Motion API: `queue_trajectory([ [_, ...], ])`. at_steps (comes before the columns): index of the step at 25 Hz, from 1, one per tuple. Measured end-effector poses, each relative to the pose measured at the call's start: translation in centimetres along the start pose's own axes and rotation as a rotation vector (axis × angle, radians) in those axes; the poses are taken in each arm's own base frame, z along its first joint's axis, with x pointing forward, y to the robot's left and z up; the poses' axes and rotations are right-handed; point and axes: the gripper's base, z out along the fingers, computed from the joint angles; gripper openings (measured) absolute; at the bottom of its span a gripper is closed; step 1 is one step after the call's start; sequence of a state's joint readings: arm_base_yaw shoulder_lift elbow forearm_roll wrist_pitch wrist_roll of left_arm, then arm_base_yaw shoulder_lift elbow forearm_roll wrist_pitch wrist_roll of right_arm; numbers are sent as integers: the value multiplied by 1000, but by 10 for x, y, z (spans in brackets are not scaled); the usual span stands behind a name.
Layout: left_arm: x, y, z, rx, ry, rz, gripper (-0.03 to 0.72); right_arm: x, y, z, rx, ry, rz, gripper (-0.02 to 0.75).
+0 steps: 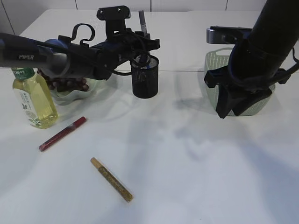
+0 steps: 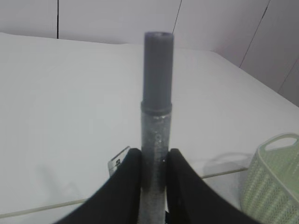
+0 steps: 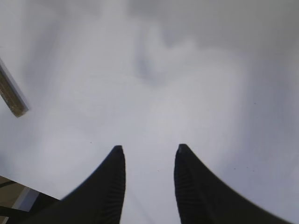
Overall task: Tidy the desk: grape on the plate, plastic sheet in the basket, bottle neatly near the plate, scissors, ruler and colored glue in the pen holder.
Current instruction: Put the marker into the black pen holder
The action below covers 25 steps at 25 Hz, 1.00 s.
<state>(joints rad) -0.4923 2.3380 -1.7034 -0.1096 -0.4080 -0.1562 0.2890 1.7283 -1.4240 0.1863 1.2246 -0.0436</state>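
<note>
The grey glue stick reaches down inside the rim of the black pen holder and would stand there, so my left gripper is now ready to open.
My left gripper is shut on a grey glitter glue stick, which stands up between the fingers. In the exterior view this gripper hovers just over the black mesh pen holder. A ruler end peeks out behind the left finger. Red glue and gold glue lie on the table. Grapes rest on the plate, with the bottle upright beside it. My right gripper is open and empty in front of the basket. The scissors and the plastic sheet are out of view.
The basket stands to the right of the pen holder. The right wrist view shows bare white table under the open gripper, with the end of the gold glue at its left edge. A wall runs behind the table.
</note>
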Motion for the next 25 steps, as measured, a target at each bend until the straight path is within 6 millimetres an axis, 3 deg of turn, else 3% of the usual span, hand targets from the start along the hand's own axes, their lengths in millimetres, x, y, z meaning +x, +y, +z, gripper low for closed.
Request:
queue_trajectory([
  [8,3,-1,2,15,1,33,142,0,0,0,0,0,0,291],
  [16,2,-1,2,21,0,46,235,0,0,0,0,0,0,291],
  [25,-5,-4,-2,17,55,57,245,0,0,0,0,0,-2,291],
])
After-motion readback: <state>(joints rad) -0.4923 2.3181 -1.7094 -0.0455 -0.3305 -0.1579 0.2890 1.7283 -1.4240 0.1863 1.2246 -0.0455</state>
